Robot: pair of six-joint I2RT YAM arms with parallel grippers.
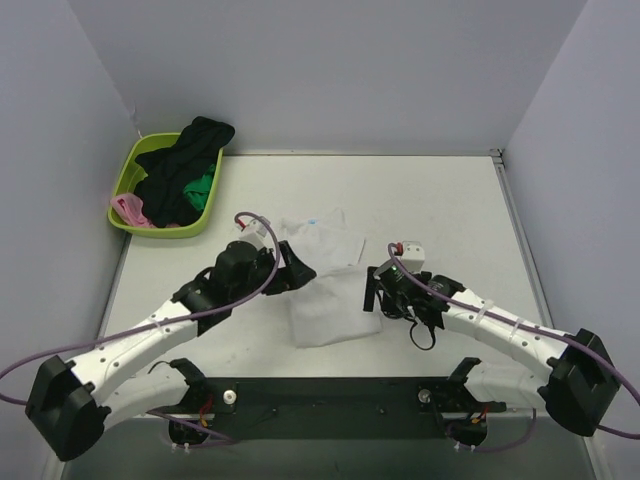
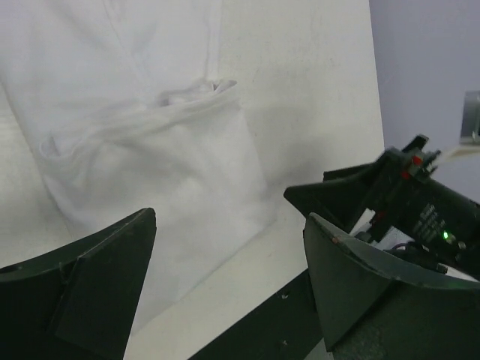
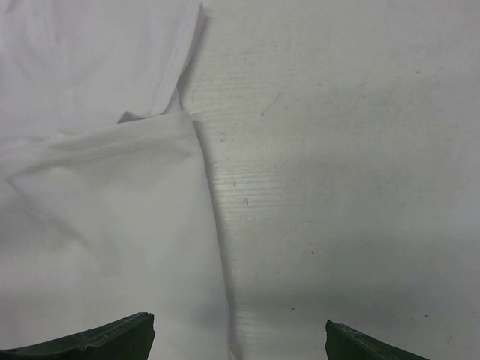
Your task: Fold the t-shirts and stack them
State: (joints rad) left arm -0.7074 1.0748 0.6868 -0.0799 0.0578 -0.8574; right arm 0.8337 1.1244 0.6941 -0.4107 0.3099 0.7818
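Note:
The white t-shirt should be grabbed next by my right gripper at the near corner of its side edge, to fold the t-shirt's near end over.
A large white t-shirt lies partly folded on the table between my two grippers. My left gripper is open and empty over the shirt's left edge. In the left wrist view the white shirt lies flat beyond the left gripper. My right gripper is open and empty at the shirt's right edge. In the right wrist view the right gripper straddles the edge of the white shirt. Black, green and pink t-shirts lie heaped in the basket.
A lime green plastic basket stands at the far left of the table by the left wall. Bare tabletop stretches to the right of the shirt. Walls close in the left, back and right sides. The right arm shows in the left wrist view.

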